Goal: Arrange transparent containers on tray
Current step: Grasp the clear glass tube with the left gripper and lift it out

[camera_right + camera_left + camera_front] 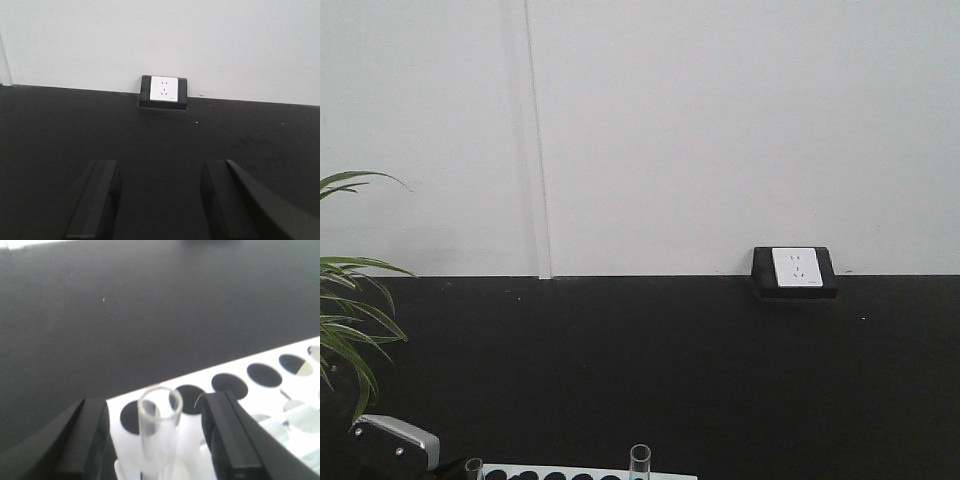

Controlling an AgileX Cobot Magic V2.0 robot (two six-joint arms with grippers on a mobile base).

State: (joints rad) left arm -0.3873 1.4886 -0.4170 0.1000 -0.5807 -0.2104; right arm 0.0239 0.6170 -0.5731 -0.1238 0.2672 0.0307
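I will arrange the test tube on the tray next, so my left gripper will pick it up by its open upper end (pixel 474 467).
In the left wrist view a clear glass test tube (pixel 160 425) stands upright in the end hole of a white rack with black holes (pixel 260 395). My left gripper (pixel 155 407) is open around the tube, with a gap on each side between the glass and the black fingers (pixel 227 435). In the front view two tube rims (pixel 640 458) poke up from the rack (pixel 590 474) at the bottom edge. My right gripper (pixel 160 167) is open over bare black table with nothing between its fingers. The yellow tray is out of view.
The black tabletop (pixel 650 370) runs back to a white wall. A black-framed wall socket (pixel 795 270) sits at the table's far edge, right of centre. Plant leaves (pixel 345 320) reach in at the left. A grey part of the left arm (pixel 390 440) shows low left.
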